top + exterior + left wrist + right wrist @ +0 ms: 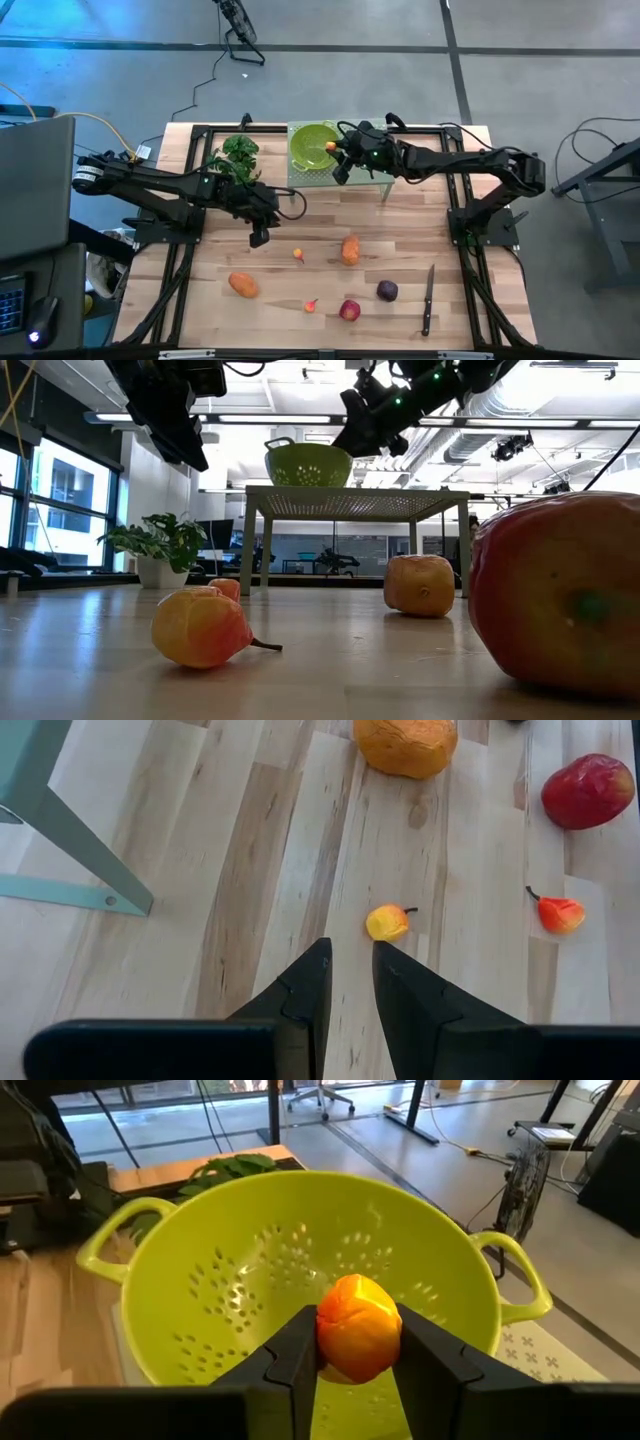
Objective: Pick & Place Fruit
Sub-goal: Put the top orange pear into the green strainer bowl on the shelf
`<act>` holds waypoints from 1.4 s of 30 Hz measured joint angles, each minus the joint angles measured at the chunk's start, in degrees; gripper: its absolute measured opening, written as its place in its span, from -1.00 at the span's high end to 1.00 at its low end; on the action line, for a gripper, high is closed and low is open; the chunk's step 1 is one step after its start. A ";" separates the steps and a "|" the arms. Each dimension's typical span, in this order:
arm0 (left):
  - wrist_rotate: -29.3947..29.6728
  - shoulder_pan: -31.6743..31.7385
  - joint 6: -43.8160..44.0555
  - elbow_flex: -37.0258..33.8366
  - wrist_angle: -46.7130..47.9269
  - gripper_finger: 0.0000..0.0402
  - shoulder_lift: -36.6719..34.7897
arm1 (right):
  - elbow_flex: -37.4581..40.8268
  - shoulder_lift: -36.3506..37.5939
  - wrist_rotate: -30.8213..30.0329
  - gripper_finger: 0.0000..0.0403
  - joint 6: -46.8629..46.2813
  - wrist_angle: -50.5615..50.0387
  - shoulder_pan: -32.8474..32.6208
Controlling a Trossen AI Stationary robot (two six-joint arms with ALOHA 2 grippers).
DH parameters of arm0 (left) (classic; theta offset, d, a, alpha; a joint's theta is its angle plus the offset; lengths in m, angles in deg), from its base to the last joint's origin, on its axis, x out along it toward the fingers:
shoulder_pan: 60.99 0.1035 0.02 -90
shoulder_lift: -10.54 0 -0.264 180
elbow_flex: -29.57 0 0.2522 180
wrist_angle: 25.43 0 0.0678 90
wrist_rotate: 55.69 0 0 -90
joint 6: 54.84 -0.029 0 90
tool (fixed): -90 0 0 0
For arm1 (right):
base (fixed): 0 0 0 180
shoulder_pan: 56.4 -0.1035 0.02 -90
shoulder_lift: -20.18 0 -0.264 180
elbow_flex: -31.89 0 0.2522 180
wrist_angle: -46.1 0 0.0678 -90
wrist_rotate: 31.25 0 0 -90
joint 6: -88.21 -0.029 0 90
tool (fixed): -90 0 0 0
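The robot's right gripper needs to open now, because the small orange fruit hangs inside the green colander's rim in the right wrist view and would rest there.
My right gripper (338, 152) is up over the lime-green colander (312, 143), shut on a small orange fruit (358, 1323). The colander stands on a small raised stand (355, 500) at the table's far edge. My left gripper (258, 236) hangs above the table left of centre with only a narrow gap between its fingers, empty, just short of a tiny yellow-orange fruit (387, 923). On the table lie two orange oblong fruits (243, 285) (350, 250), a red apple (349, 310), a dark purple plum (387, 291) and a tiny orange-red bit (311, 305). My right gripper pinches the orange fruit between its two fingers (300, 1350), one on each side of its lower half (345, 1355). The fruit is lifted clear and hangs over the colander's perforated bowl (250, 1270), hidden behind the rim in the low view.
A leafy green plant (238, 155) stands left of the colander stand. A black-handled knife (428, 298) lies near the table's right near corner. The stand's legs (80, 850) reach down to the table close to my left gripper. Bare wood shows between the scattered fruit.
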 joint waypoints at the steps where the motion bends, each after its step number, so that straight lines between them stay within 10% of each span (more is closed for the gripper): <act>1: -0.01 0.00 0.00 0.00 0.02 0.63 0.00 | 0.00 0.00 -0.02 0.46 0.02 -0.03 0.00; 32: 0.98 0.00 0.02 0.00 0.07 0.62 0.00 | 0.04 10.67 -0.63 0.18 3.06 -8.87 -0.87; 42: 3.25 0.00 -0.85 0.00 -0.07 0.08 0.00 | 0.08 22.93 -0.34 0.20 -2.13 -27.28 -1.34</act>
